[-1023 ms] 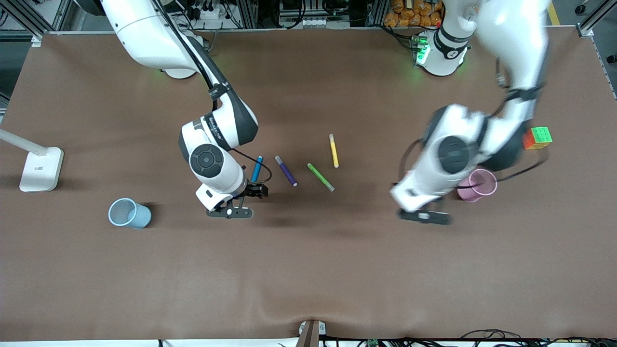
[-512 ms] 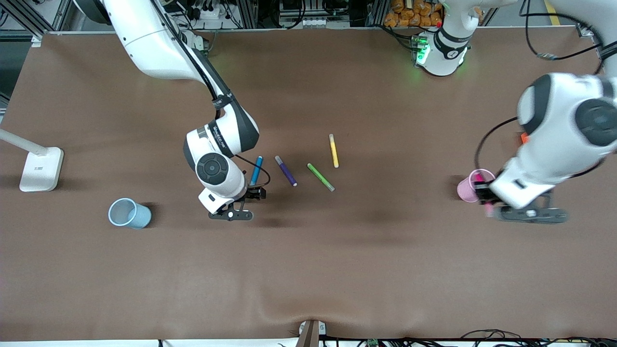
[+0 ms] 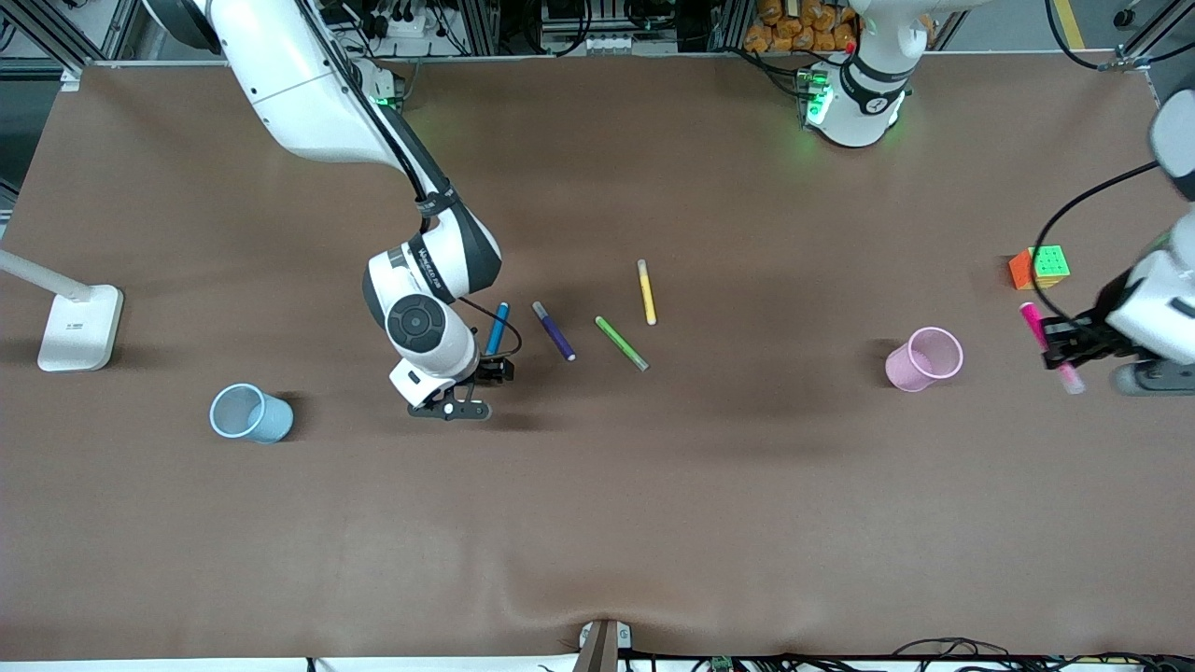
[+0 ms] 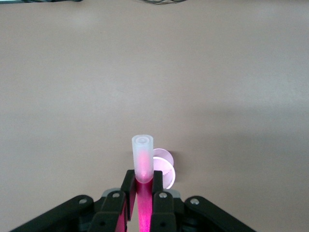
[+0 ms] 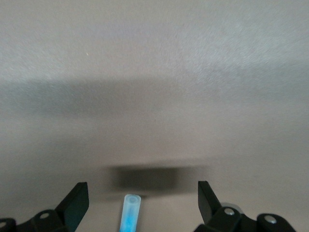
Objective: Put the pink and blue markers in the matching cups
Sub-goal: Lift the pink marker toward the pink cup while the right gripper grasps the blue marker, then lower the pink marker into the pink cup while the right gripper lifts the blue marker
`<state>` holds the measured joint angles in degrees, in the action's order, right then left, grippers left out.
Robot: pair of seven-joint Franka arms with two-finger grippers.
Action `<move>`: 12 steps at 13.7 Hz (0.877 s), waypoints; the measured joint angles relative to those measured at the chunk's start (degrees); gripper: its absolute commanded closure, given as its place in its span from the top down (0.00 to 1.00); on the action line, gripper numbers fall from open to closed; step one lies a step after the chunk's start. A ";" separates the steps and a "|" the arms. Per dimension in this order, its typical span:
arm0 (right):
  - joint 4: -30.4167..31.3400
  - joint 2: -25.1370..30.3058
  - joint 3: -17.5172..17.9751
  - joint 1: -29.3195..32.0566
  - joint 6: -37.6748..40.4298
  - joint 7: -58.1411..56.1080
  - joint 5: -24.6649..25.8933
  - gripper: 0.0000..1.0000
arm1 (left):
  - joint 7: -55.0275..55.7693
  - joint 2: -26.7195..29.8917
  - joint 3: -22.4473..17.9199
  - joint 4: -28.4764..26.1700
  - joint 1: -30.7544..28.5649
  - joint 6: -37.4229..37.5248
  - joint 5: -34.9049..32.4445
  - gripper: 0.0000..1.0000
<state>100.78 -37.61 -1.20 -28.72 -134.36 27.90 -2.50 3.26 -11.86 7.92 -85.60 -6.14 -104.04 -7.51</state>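
The blue marker's pale end is low, below my right gripper's fingers. My right gripper needs to go about 5 cm back toward its base and about 1 cm down before it closes on the marker.
The blue marker [image 3: 498, 327] lies on the table. My right gripper [image 3: 495, 371] is open over its end nearer the front camera. In the right wrist view the marker's pale end [image 5: 130, 212] lies between the spread fingers [image 5: 77, 202] of that gripper [image 5: 141, 199]. My left gripper [image 3: 1055, 347] is shut on the pink marker [image 3: 1033, 320] and holds it in the air, past the pink cup [image 3: 924, 358] toward the left arm's end of the table. In the left wrist view that gripper [image 4: 143, 181] clamps the marker [image 4: 143, 157], with the pink cup [image 4: 166, 166] below. The blue cup [image 3: 250, 413] stands toward the right arm's end.
A purple marker [image 3: 553, 330], a green marker [image 3: 621, 343] and a yellow marker [image 3: 646, 292] lie beside the blue one. A colour cube [image 3: 1039, 267] sits near the left gripper. A white lamp base [image 3: 79, 327] stands at the right arm's end.
My left arm has swung away from over the pink cup toward its end of the table, with the pink marker in its gripper. My right gripper has shifted slightly over the blue marker.
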 measured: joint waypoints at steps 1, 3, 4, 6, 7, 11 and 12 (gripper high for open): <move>1.37 0.00 0.07 -0.14 -1.82 0.00 0.00 1.00 | -0.36 0.03 -0.02 0.23 -0.86 0.13 0.00 0.00; 3.13 0.07 0.18 -0.75 -4.22 0.00 0.00 1.00 | -0.86 0.15 -0.01 0.27 -1.59 0.38 0.01 0.00; 3.51 0.21 0.21 -1.39 -4.57 0.25 0.00 1.00 | -0.58 0.21 0.05 0.23 -1.57 0.90 0.01 0.00; 3.73 0.84 0.27 -3.07 -4.59 1.63 0.00 1.00 | 0.39 0.26 0.32 -0.29 -1.44 1.64 0.01 0.00; 3.95 1.29 0.27 -3.87 -4.58 2.41 0.00 1.00 | 0.97 0.26 0.42 -0.85 -1.42 1.80 0.02 0.00; 6.38 2.97 0.22 -4.86 -5.10 3.08 0.00 1.00 | 7.43 0.66 0.92 -4.55 -1.31 1.42 0.02 0.00; 7.47 3.37 0.14 -4.86 -6.10 3.08 0.00 1.00 | 8.83 1.28 0.99 -6.63 -1.22 -0.02 0.02 0.00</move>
<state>108.24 -34.24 -1.06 -33.59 -140.46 30.98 -2.50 12.09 -10.58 8.91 -92.23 -7.36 -104.06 -7.49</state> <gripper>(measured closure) 0.000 0.824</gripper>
